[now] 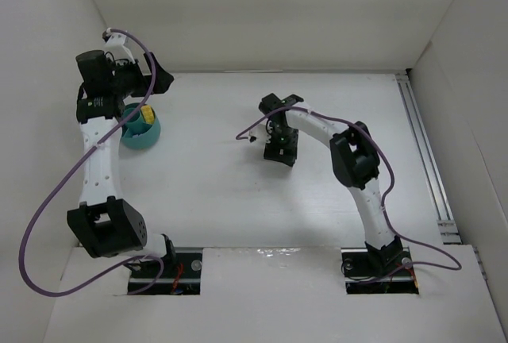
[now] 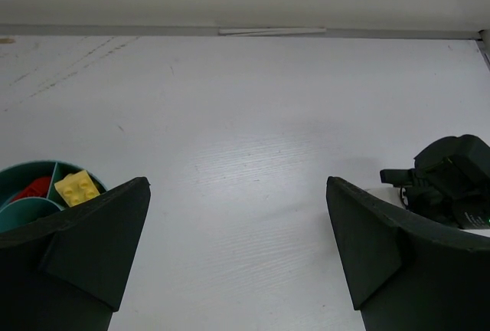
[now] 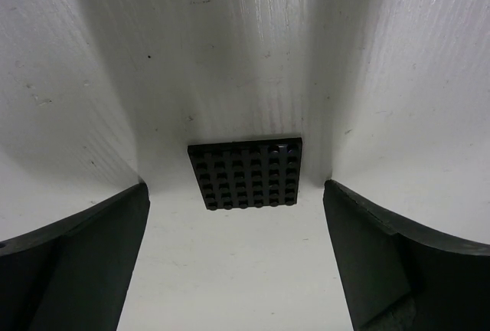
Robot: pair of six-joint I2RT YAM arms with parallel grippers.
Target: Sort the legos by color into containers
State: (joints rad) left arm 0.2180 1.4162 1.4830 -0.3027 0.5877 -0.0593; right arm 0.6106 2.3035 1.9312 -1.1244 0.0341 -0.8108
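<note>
I will close: my right fingers meet their shadows, level with the black plate's sides, and would hold it.
The teal bowl [image 1: 148, 136] stands at the far left, partly under my left arm. It holds a yellow brick [image 1: 147, 113]. In the left wrist view the bowl's rim [image 2: 17, 170] shows at the lower left, with a yellow brick [image 2: 76, 188] and a red brick [image 2: 31, 190] in separate compartments. My left gripper [image 2: 238, 181] is open and empty, above bare table to the right of the bowl; it also shows in the top view [image 1: 155, 77]. My right gripper [image 3: 235, 193] is open, low over the table, with the flat black square plate [image 3: 246, 173] lying between its fingers, untouched. In the top view the right gripper [image 1: 282, 151] hides the plate.
White walls close in the table at the back and both sides. A metal rail [image 1: 429, 152] runs along the right edge. My right gripper's body [image 2: 448, 181] shows at the right of the left wrist view. No other loose bricks are in view.
</note>
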